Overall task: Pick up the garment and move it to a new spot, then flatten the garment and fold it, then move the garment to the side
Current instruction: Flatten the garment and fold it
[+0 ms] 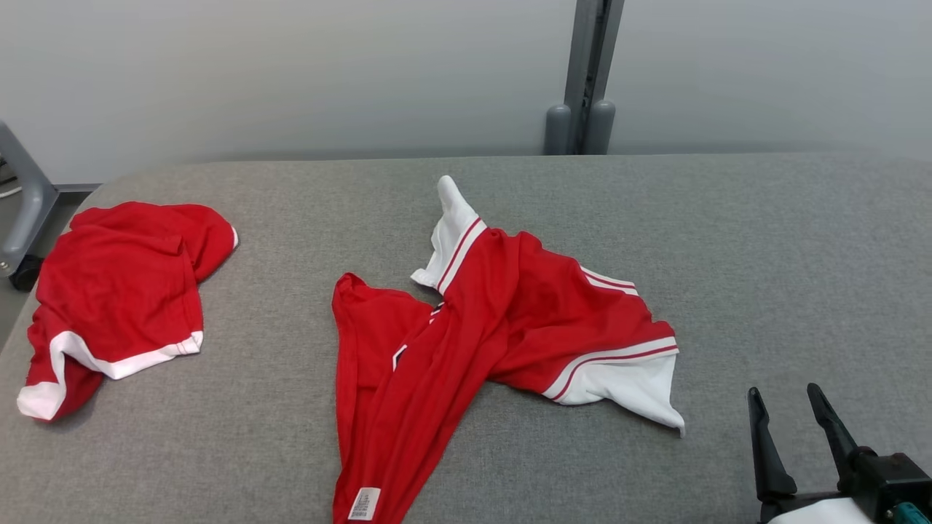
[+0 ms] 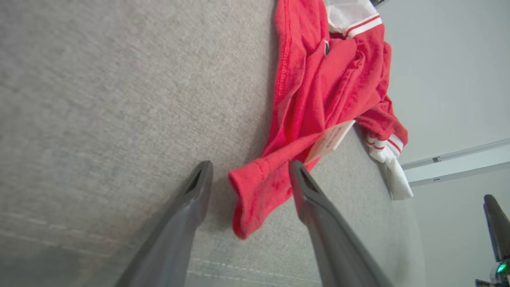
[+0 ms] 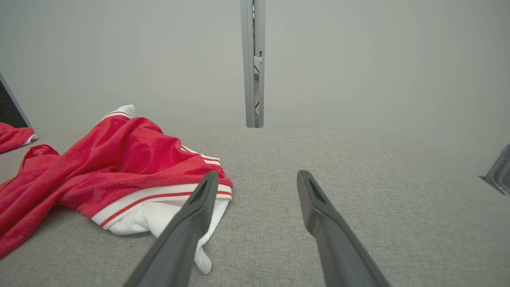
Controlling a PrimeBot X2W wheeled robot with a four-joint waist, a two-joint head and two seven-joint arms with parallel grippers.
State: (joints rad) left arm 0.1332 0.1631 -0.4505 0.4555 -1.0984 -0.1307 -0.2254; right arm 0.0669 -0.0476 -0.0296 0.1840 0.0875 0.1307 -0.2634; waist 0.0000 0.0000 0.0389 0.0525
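Note:
The garment's long body lies slack. My left gripper grabs the far white sleeve next, which sticks out from the red cloth.
A red garment (image 1: pixel 495 320) with white striped trim lies crumpled in the middle of the grey table (image 1: pixel 764 240), one long red part reaching the near edge with a white label (image 1: pixel 364 503). In the left wrist view my left gripper (image 2: pixel 250 165) is open, its fingers either side of that loose red end (image 2: pixel 259 199), which rests on the cloth surface. My right gripper (image 1: pixel 783 391) stands open at the lower right, just right of the garment's white hem (image 3: pixel 159 215); its left finger (image 3: pixel 195 215) overlaps that hem in the right wrist view.
A second red garment (image 1: pixel 116 291) with white edging lies bunched at the table's left end. A grey post (image 1: pixel 586 73) rises behind the table's far edge. A metal frame (image 1: pixel 22 204) stands off the left side.

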